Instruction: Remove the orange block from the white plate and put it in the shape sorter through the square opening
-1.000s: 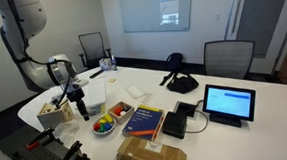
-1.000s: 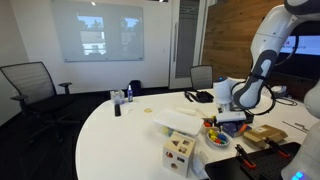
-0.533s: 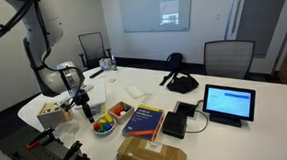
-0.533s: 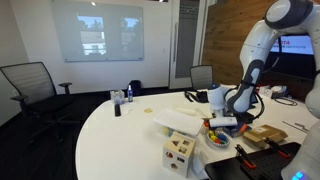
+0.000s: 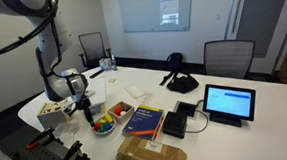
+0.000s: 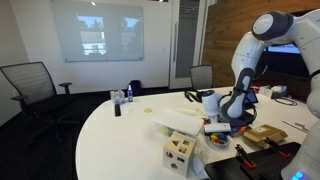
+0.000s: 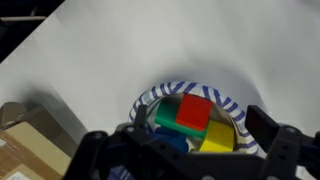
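Note:
The gripper isn't ready to close on the red block yet and has to go lower: in the wrist view its open fingers hang above the plate, and the red block's whole top shows below them.
The white plate has a blue-striped rim and holds a red, a green, a blue and a yellow-orange block. I cannot tell for sure which is the orange block. The plate also shows in both exterior views. My gripper is open, right above the plate, with a finger on each side of the blocks. It also shows in both exterior views. The light-wood shape sorter stands next to the plate near the table edge.
A translucent white tub sits behind the plate. A book, a brown cardboard package, a tablet and a black bag lie further along the table. Chairs stand around it.
The arm has lowered and shifted the gripper away from the robot's base to just over the plate. The blocks have not moved.

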Motion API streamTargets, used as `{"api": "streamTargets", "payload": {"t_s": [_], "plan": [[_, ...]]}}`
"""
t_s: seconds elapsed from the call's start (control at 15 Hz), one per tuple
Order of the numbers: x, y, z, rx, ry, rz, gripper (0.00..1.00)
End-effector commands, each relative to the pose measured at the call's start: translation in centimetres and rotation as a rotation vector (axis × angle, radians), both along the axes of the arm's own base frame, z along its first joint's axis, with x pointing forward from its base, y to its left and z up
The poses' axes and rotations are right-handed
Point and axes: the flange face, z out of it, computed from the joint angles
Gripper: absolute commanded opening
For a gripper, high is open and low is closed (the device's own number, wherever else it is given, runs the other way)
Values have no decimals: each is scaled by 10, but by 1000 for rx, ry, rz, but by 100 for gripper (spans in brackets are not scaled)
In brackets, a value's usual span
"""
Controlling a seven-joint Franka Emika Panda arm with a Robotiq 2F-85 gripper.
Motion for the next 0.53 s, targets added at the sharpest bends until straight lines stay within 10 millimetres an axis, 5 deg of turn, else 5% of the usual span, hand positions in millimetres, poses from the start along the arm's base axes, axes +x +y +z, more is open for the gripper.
{"api": "streamTargets", "payload": {"t_s": [0.0,0.47], "plan": [[9,2,-12,-35,-24,-17,100],[15,2,-23,-54,-18,-18,100]]}}
